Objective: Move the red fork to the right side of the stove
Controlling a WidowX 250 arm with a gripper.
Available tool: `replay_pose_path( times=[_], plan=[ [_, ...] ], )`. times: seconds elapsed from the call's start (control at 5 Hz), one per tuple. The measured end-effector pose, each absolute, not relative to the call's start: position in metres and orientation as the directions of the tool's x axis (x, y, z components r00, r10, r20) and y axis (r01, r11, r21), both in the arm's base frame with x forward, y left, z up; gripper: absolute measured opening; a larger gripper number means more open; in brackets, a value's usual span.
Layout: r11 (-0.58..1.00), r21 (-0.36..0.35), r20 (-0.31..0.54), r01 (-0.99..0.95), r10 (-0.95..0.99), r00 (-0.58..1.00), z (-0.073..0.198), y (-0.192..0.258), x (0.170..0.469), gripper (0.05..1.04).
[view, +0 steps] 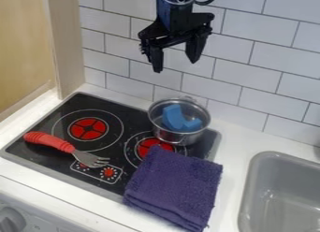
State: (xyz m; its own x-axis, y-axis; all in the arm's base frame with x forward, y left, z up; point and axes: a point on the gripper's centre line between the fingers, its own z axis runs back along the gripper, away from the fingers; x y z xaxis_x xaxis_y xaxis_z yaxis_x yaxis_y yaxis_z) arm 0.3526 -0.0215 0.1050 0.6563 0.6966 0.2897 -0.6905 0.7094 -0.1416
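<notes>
My gripper grabs the red fork's handle close to its middle next, since the fork lies long and flat with its metal tines stretching far out.
The gripper hangs high at the top of the view in front of the tiled wall, open, with nothing between its fingers. Well below it and to the left, the red-handled fork lies flat on the left front part of the black stove. Its handle points to the left edge of the stove, and its metal tines rest by the printed control area, pointing right.
A metal pot holding a blue object stands at the stove's back right. A folded purple towel covers the front right corner and part of the counter. A grey sink is at the right, a wooden panel at the left.
</notes>
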Motion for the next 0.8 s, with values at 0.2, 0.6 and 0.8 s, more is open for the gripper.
replay_pose_path(
  times=[0.2, 0.6, 0.8],
  plan=[
    [0.711, -0.103, 0.263, -0.695, 0.694, 0.671, 0.09, -0.022, 0.345, 0.999],
    [0.677, -0.058, 0.293, -0.733, 0.714, 0.636, 0.095, -0.009, 0.329, 0.999],
    [0.666, -0.056, 0.297, -0.744, 0.723, 0.624, 0.099, -0.003, 0.314, 0.999]
  ],
)
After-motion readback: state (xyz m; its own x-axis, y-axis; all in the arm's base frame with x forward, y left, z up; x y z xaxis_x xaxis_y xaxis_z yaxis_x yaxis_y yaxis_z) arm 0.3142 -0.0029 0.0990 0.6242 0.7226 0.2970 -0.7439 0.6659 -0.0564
